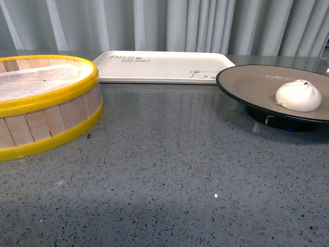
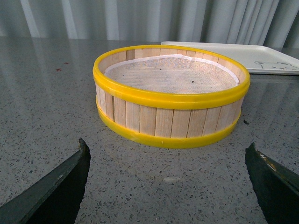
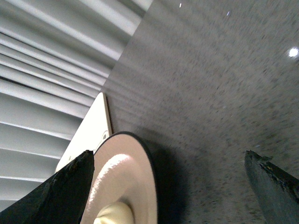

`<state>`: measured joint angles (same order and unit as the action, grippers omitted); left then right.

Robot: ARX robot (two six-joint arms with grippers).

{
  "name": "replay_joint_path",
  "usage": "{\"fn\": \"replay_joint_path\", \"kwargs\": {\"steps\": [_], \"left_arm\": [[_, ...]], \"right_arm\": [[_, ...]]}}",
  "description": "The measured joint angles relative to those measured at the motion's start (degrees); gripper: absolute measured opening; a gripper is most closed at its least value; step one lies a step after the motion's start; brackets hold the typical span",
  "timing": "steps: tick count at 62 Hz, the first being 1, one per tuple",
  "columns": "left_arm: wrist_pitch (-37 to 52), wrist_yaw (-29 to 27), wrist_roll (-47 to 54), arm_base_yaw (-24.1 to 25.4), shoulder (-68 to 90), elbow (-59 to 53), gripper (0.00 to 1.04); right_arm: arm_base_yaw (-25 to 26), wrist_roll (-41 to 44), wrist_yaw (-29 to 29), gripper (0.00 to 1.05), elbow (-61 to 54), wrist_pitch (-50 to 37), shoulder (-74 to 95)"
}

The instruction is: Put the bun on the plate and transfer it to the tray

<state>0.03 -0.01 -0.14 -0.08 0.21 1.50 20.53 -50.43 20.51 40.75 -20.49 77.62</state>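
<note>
Next, my right gripper grabs the plate by its thin black rim [image 3: 154, 182] for the transfer to the tray, since the plate's dish spreads far wider than my fingers.
The white pleated bun [image 1: 298, 95] lies on the beige plate [image 1: 247, 85] with a black rim, at the right of the grey table. The cream tray [image 1: 164, 66] with a bear drawing lies flat at the back middle, just left of the plate. No gripper shows in the front view. My left gripper [image 2: 168, 161] is open and empty, low over the table, facing the steamer basket. My right gripper [image 3: 168, 163] is open and empty, next to the plate [image 3: 124, 182]; the bun [image 3: 112, 215] shows at the frame edge, and the tray [image 3: 91, 133] lies beyond.
A yellow-rimmed wooden steamer basket [image 1: 43, 105] with a white cloth liner stands at the left; it also shows in the left wrist view [image 2: 170, 95]. Grey curtains hang behind the table. The tray's corner [image 2: 261, 58] shows behind the basket.
</note>
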Motion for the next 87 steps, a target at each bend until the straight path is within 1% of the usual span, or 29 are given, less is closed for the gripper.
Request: {"fn": "replay_joint_path", "kwargs": {"steps": [6,16,27,34,36,41,51,53,57,58,65,71,72,74,81,84,87], "left_arm": [[0.00,0.02,0.00,0.00,0.00,0.00,0.98],[0.00,0.00,0.00,0.00,0.00,0.00,0.98],[0.00,0.02,0.00,0.00,0.00,0.00,0.98],[0.00,0.00,0.00,0.00,0.00,0.00,0.98],[0.00,0.00,0.00,0.00,0.00,0.00,0.98],[0.00,0.00,0.00,0.00,0.00,0.00,0.98],[0.00,0.02,0.00,0.00,0.00,0.00,0.98],[0.00,0.02,0.00,0.00,0.00,0.00,0.98],[0.00,0.00,0.00,0.00,0.00,0.00,0.98],[0.00,0.00,0.00,0.00,0.00,0.00,0.98],[0.00,0.02,0.00,0.00,0.00,0.00,0.98],[0.00,0.02,0.00,0.00,0.00,0.00,0.98],[0.00,0.00,0.00,0.00,0.00,0.00,0.98],[0.00,0.00,0.00,-0.02,0.00,0.00,0.98],[0.00,0.02,0.00,0.00,0.00,0.00,0.98],[0.00,0.00,0.00,0.00,0.00,0.00,0.98],[0.00,0.02,0.00,0.00,0.00,0.00,0.98]], "right_arm": [[-3.41,-5.53,2.25,0.96,1.27,0.26,3.43],[-6.36,-9.11,4.50,0.96,2.29,-0.07,6.10],[-8.85,-11.96,5.18,0.96,2.62,-0.61,7.56],[-10.08,-12.55,5.49,0.96,2.62,-1.16,7.69],[-10.40,-12.63,5.57,0.95,2.62,-1.16,7.80],[-10.84,-12.70,6.08,0.88,2.62,-1.20,8.44],[-10.38,-12.79,6.69,0.86,2.62,-1.66,10.10],[-10.27,-12.81,6.69,0.83,2.62,-1.66,10.27],[-10.19,-12.81,6.60,0.72,2.58,-1.66,10.40],[-10.19,-12.79,6.54,0.67,2.51,-1.66,10.38],[-10.29,-12.74,6.56,0.51,2.25,-1.66,10.19],[-10.45,-12.63,6.56,0.35,2.21,-1.62,10.12],[-10.45,-12.61,6.56,0.31,2.21,-1.62,10.12],[-10.45,-12.57,6.56,0.28,2.19,-1.62,10.12],[-10.47,-12.55,6.58,0.09,2.16,-1.60,10.12],[-10.47,-12.15,6.56,0.03,2.12,-1.62,10.12],[-10.51,-12.15,6.54,0.02,2.05,-1.62,10.12]]}}
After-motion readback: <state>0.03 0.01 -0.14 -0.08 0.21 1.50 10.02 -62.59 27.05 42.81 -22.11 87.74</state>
